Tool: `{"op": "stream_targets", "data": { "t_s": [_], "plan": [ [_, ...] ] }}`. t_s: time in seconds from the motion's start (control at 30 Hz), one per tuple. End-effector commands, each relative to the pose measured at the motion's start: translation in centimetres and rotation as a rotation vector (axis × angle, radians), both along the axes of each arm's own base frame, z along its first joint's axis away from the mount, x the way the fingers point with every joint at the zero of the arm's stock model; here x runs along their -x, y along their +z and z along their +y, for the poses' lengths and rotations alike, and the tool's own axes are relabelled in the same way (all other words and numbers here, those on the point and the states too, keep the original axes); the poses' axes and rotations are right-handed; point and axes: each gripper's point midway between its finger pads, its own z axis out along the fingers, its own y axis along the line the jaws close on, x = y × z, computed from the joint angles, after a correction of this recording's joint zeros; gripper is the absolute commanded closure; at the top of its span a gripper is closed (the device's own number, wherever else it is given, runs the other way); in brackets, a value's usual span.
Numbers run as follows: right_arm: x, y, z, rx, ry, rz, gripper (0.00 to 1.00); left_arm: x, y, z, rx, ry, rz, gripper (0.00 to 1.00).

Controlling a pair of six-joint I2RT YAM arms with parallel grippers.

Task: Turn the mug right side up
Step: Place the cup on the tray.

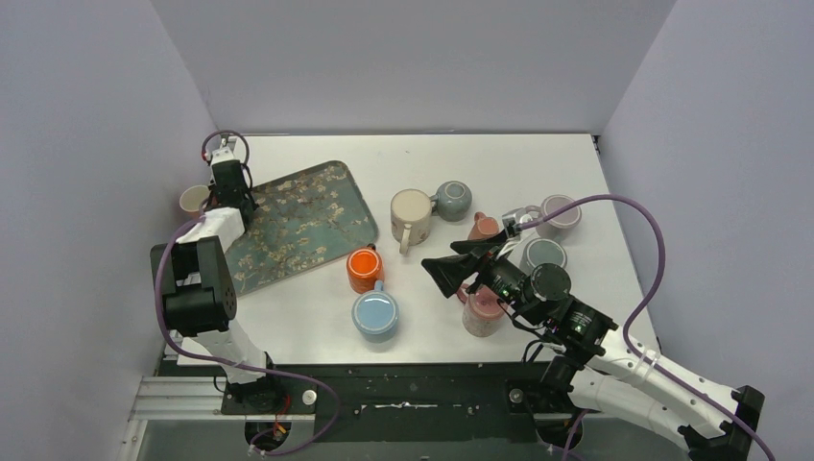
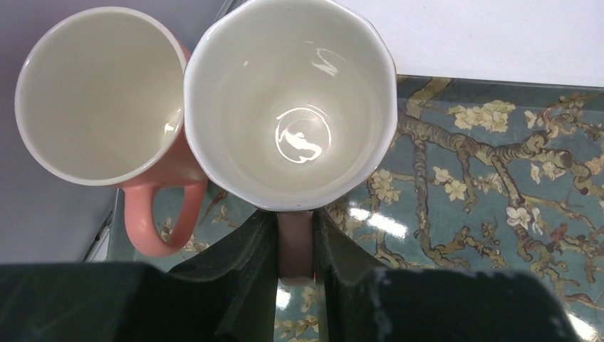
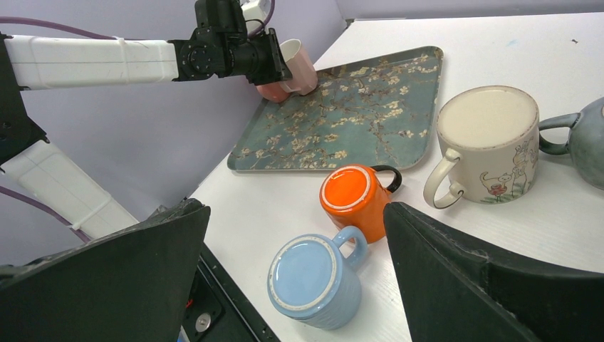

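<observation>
My left gripper will leave the pale pink mug upright if it opens now, because the mug stands upright on the flat corner of the tray.
My left gripper (image 2: 295, 249) is shut on the handle (image 2: 295, 242) of a pale pink mug (image 2: 292, 107) with a faceted white rim. That mug is upright, mouth up, at the far left corner of the floral tray (image 2: 484, 214). A second pink mug (image 2: 100, 92) stands upright against it. From the right wrist view the same held mug (image 3: 303, 68) shows at the left gripper (image 3: 281, 60). My right gripper (image 3: 297, 210) hangs wide open to the right of an upside-down blue mug (image 3: 317, 281) and an upside-down orange mug (image 3: 356, 199), touching neither.
A cream mug (image 1: 411, 213) and a grey-green mug (image 1: 453, 200) sit behind the orange mug (image 1: 365, 269). Two pink mugs (image 1: 483, 227) and two grey mugs (image 1: 544, 254) crowd the right side around my right arm. The tray (image 1: 307, 216) lies left of centre.
</observation>
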Motion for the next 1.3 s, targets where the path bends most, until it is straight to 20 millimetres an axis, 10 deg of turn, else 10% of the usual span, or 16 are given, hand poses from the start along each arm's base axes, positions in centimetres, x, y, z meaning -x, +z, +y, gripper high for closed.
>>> {"op": "stream_targets", "data": {
  "t_s": [0.0,0.53,1.0,1.27],
  "plan": [
    [0.0,2.8,-0.6,-0.046,-0.02,-0.058,0.0,-1.9,5.8,1.0,-0.037,0.024,-0.145,0.81],
    [0.0,2.4,-1.0,-0.038,-0.033,-0.063,0.0,-0.9,4.7,0.6,-0.021,0.013,-0.053,0.69],
    [0.2,2.4,-1.7,-0.034,-0.046,-0.068,0.0,0.5,4.9,1.4,-0.044,0.07,-0.014,0.77],
    [0.1,2.3,-1.7,-0.033,-0.049,-0.06,0.0,0.4,7.0,-0.2,0.007,-0.009,-0.041,0.6]
  ]
}}
